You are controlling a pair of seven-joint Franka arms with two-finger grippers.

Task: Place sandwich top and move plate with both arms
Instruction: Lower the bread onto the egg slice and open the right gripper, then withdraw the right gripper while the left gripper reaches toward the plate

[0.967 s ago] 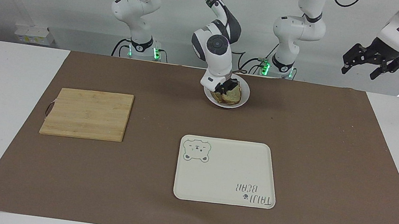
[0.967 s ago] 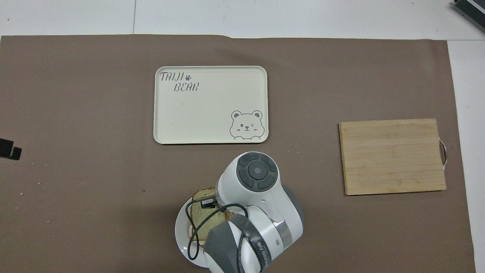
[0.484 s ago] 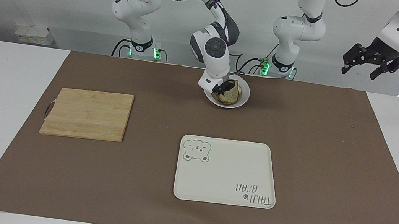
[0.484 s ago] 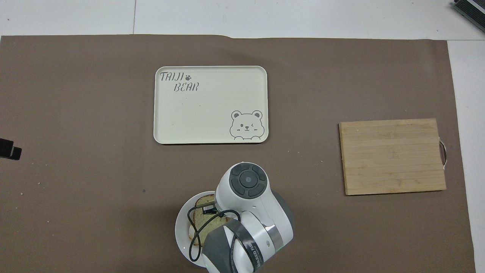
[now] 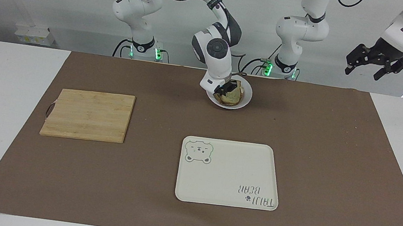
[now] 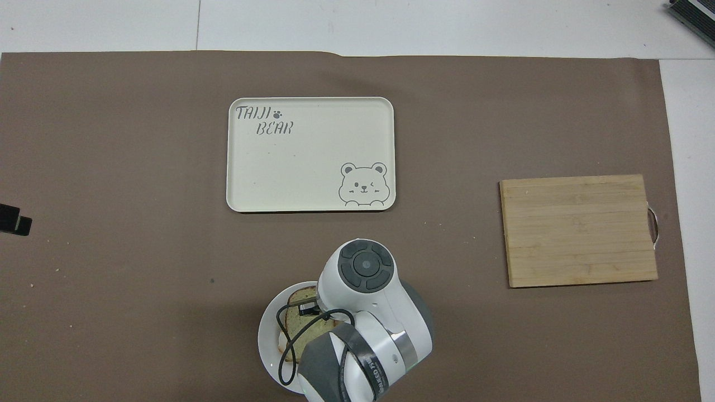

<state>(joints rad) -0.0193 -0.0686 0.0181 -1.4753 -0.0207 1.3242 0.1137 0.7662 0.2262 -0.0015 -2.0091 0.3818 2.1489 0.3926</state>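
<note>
Next, the left gripper grips the white plate's rim to move the stacked sandwich onto the cream tray.
The small white plate lies near the robots' edge of the brown mat, also in the overhead view. The sandwich top, pale bread with a brown crust, rests on the food stacked on the plate; it also shows in the overhead view. My right gripper is down on the plate, shut on the slice; its wrist hides most of the stack from above. My left gripper waits open and empty, raised high off the left arm's end of the table.
A cream tray with a bear drawing lies farther from the robots than the plate, also seen from overhead. A wooden cutting board lies toward the right arm's end of the mat, also overhead.
The right gripper carried the slice a little toward the robots and down onto the plate's stack, then held still. The left arm has not moved.
</note>
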